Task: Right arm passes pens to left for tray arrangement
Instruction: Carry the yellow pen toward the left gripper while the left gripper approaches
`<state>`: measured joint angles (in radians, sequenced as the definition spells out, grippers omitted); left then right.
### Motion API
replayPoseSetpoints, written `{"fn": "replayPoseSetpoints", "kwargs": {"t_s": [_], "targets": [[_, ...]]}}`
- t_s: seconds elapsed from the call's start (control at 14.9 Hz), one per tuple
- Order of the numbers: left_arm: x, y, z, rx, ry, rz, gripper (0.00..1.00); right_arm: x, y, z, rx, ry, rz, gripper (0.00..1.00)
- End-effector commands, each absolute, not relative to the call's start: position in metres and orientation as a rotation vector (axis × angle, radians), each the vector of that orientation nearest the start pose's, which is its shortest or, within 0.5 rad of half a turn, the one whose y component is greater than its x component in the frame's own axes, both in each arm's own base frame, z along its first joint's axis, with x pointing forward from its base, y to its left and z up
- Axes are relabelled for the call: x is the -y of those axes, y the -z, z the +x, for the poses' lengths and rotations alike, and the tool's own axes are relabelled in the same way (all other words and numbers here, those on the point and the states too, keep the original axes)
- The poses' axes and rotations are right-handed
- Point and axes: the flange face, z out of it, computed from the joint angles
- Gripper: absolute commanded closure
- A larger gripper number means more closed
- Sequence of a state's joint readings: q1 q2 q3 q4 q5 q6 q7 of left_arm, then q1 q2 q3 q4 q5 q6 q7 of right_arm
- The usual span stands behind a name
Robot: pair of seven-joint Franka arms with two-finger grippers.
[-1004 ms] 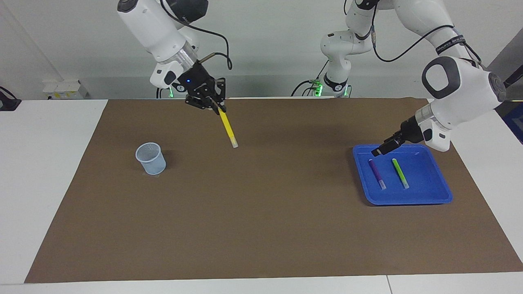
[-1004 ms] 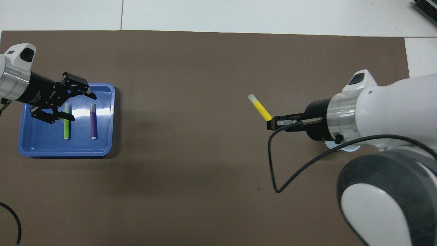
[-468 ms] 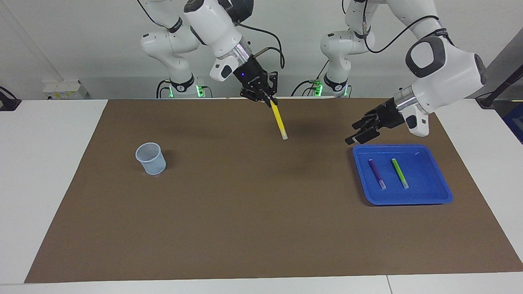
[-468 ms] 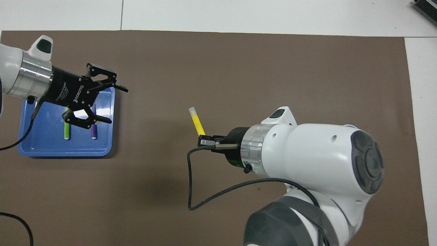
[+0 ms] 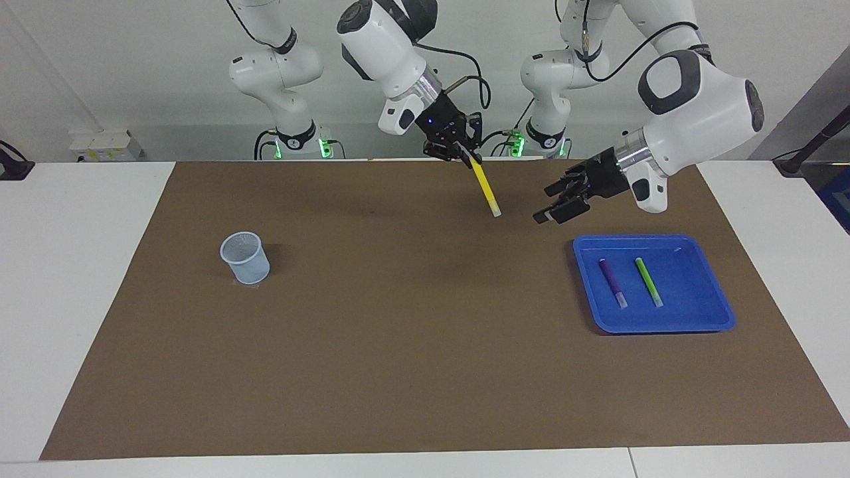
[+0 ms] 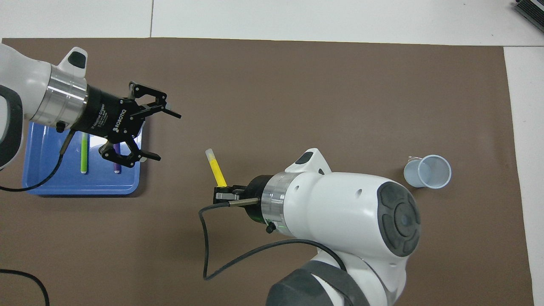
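Note:
The robot's right gripper covers one end of the yellow pen, so its left gripper next needs to take the pen by the exposed body near its pale end (image 6: 215, 168).
My right gripper (image 5: 470, 157) (image 6: 222, 192) is shut on the upper end of the yellow pen (image 5: 486, 191) (image 6: 216, 168). The pen hangs slanted over the mat, pale end down. My left gripper (image 5: 546, 204) (image 6: 168, 137) is open in the air, its fingers pointing at the pen with a wide gap between the fingertips. It hovers just off the corner of the blue tray (image 5: 694, 292) (image 6: 53, 178). In the tray the purple pen (image 5: 612, 281) (image 6: 116, 165) and the green pen (image 5: 648, 281) (image 6: 84, 152) lie side by side, partly covered by the left gripper in the overhead view.
A translucent pale-blue cup (image 5: 245, 257) (image 6: 427, 171) stands upright on the brown mat (image 5: 398, 345) toward the right arm's end. A black cable (image 6: 221, 250) loops down from the right wrist.
The right arm has carried the yellow pen from near the cup toward the left arm's end. The left gripper has risen off the tray and swung toward the pen.

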<state>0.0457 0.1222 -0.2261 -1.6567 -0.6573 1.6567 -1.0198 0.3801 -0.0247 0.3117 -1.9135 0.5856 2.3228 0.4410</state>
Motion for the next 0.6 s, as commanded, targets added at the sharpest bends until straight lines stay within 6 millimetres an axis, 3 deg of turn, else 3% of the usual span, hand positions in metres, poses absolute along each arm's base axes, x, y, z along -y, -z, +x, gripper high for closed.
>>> {"fn": "replayPoseSetpoints", "kwargs": {"t_s": [0.0, 0.27, 0.54], "targets": [[0.174, -0.544, 0.555, 1.596, -0.911, -3.117, 0.03, -0.394, -0.553, 0.441, -0.064, 0.110, -2.466, 1.00], [0.202, -0.524, 0.533, 1.570, -0.910, -3.103, 0.03, -0.396, -0.549, 0.445, -0.069, 0.124, -2.461, 1.00], [0.215, -0.516, 0.518, 1.572, -0.957, -3.062, 0.05, -0.396, -0.548, 0.445, -0.070, 0.125, -2.463, 1.00]]}}
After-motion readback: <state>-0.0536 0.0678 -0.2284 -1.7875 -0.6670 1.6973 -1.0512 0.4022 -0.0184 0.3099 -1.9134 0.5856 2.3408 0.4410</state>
